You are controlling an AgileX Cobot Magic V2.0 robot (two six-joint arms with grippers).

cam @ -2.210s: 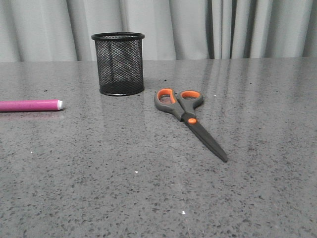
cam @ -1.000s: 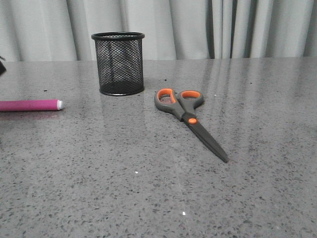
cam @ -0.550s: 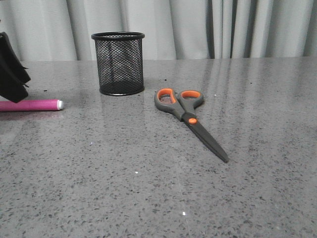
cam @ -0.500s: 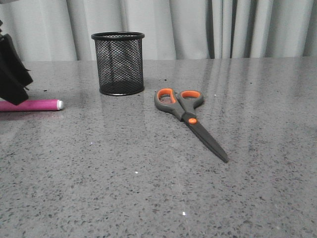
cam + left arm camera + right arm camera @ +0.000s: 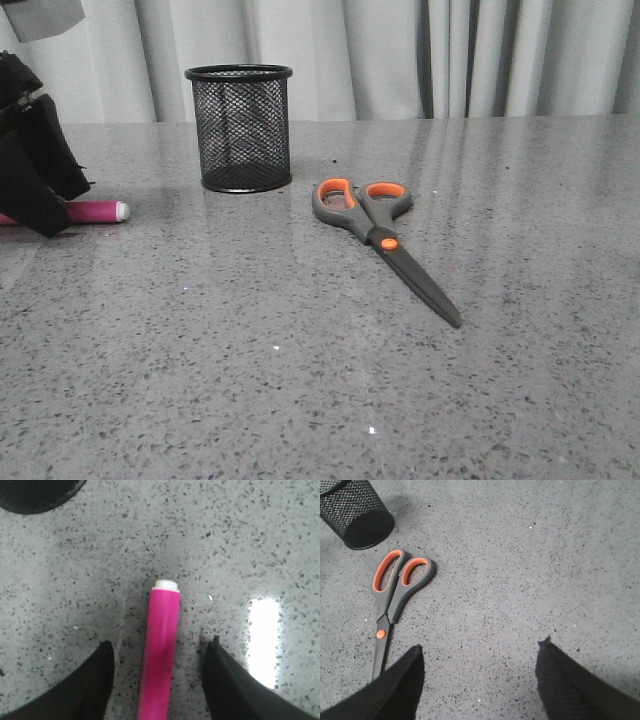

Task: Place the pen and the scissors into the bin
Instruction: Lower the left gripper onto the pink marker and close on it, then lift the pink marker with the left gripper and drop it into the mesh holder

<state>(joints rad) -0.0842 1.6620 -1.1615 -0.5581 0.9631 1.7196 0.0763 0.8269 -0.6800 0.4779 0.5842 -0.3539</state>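
Note:
The fingers of my left gripper reach down beside the magenta pen's body point(image 5: 98, 212), low at the table. My left gripper is ready to close on the pen's body.
The magenta pen point(image 5: 96, 211) lies flat at the table's far left, white tip toward the middle. My left gripper point(image 5: 45, 195) is open and low over it; in the left wrist view the pen point(image 5: 161, 650) lies between the two spread fingers point(image 5: 87, 685), touching neither. The dark grey scissors point(image 5: 385, 240) with orange-lined loops lie flat right of the black mesh bin point(image 5: 240, 127), blades pointing to the front right. My right gripper point(image 5: 480, 650) is open and empty above the table; the scissors point(image 5: 395, 600) and the bin point(image 5: 357, 515) show in its wrist view.
Grey speckled table point(image 5: 300, 380) with grey curtains point(image 5: 450, 55) behind its far edge. A bright light reflection point(image 5: 262, 640) lies on the table beside the pen.
My left gripper has come in from the left edge and dropped lower, now covering part of the pen's length. Pen, scissors and bin have not moved.

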